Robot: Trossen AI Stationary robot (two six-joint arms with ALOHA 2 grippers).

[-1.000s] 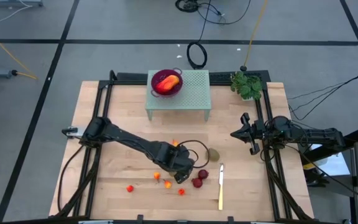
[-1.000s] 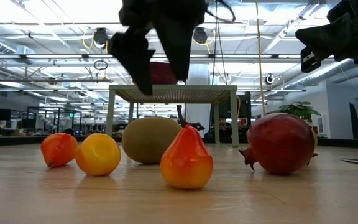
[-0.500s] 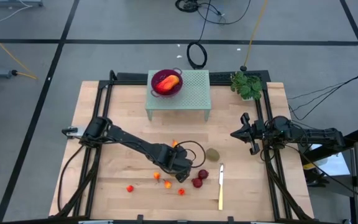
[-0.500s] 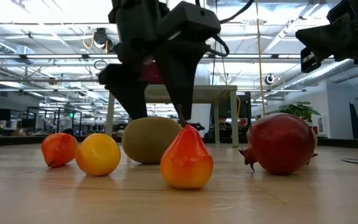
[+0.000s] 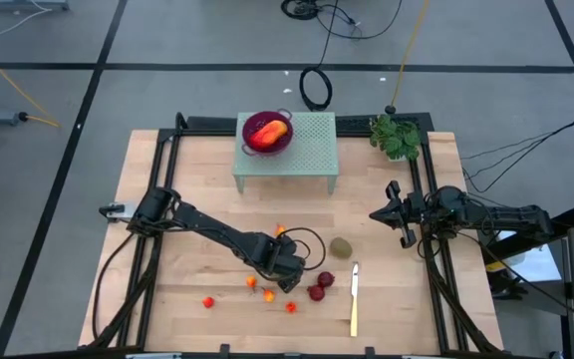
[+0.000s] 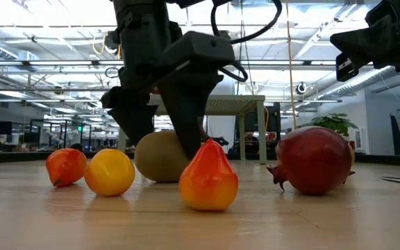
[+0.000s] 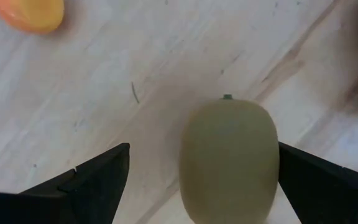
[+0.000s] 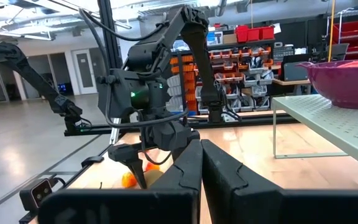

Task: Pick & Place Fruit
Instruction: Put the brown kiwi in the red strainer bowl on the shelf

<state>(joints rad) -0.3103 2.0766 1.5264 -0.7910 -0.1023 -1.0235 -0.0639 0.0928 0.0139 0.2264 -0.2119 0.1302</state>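
Next, my left gripper grabs the kiwi by its rounded middle (image 7: 229,170), to place the kiwi in the purple bowl.
My left gripper (image 5: 285,269) is open and points down over a green-brown kiwi (image 7: 229,163) that lies on its side on the wooden table. In the low view its fingers (image 6: 135,119) stand on either side of the kiwi (image 6: 157,158), low beside it. A second kiwi (image 5: 342,247) lies farther right. Two dark red round fruits (image 5: 320,286) and several small orange-red ones (image 5: 269,295) lie around them. An elongated red-orange fruit (image 5: 273,133) rests in the purple bowl (image 5: 253,123). My right gripper (image 5: 399,215) is shut and waits at the table's right edge.
The bowl stands on a pale green perforated stand (image 5: 312,150) at the far middle. A yellow-handled knife (image 5: 354,300) lies right of the dark red fruits. A small green plant (image 5: 397,137) stands at the far right corner. Close to the camera in the low view sits a pear-shaped orange-red fruit (image 6: 208,178).
My left gripper has come down from well above the fruit until its open fingers straddle the kiwi, rolling slightly on the way. The fruit has stayed where it was.
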